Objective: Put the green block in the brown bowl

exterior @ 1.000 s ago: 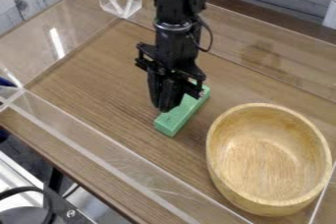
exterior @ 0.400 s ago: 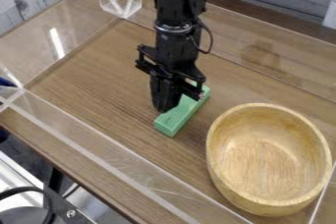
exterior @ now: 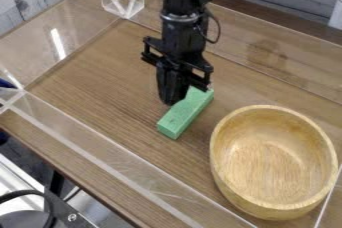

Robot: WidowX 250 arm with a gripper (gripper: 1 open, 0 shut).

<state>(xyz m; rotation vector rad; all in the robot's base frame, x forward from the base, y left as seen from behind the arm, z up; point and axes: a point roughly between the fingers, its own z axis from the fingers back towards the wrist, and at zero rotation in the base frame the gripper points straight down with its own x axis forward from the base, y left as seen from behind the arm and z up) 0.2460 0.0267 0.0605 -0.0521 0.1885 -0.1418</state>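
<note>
My gripper needs to open again next and then go down to close on the block's sides, because it is shut above the far end of the green block [exterior: 185, 113].
The green block [exterior: 185, 113] lies on the wooden table, angled toward the back right, just left of the brown bowl [exterior: 274, 160]. My gripper [exterior: 179, 96] points almost straight down over the block's far end. Its black fingers are above the block, and the block's near part shows in front of them. The far tip of the block is hidden behind the fingers. The bowl holds nothing and stands at the front right, a short gap from the block.
A clear acrylic wall [exterior: 80, 137] runs along the table's front-left edge, and another clear wall with a folded corner piece [exterior: 123, 0] stands at the back. Bare wood table [exterior: 94, 67] stretches to the left of the arm.
The fingers have not picked up the block. The gripper sits slightly further toward the back right in the picture, and more of the block shows in front of it.
</note>
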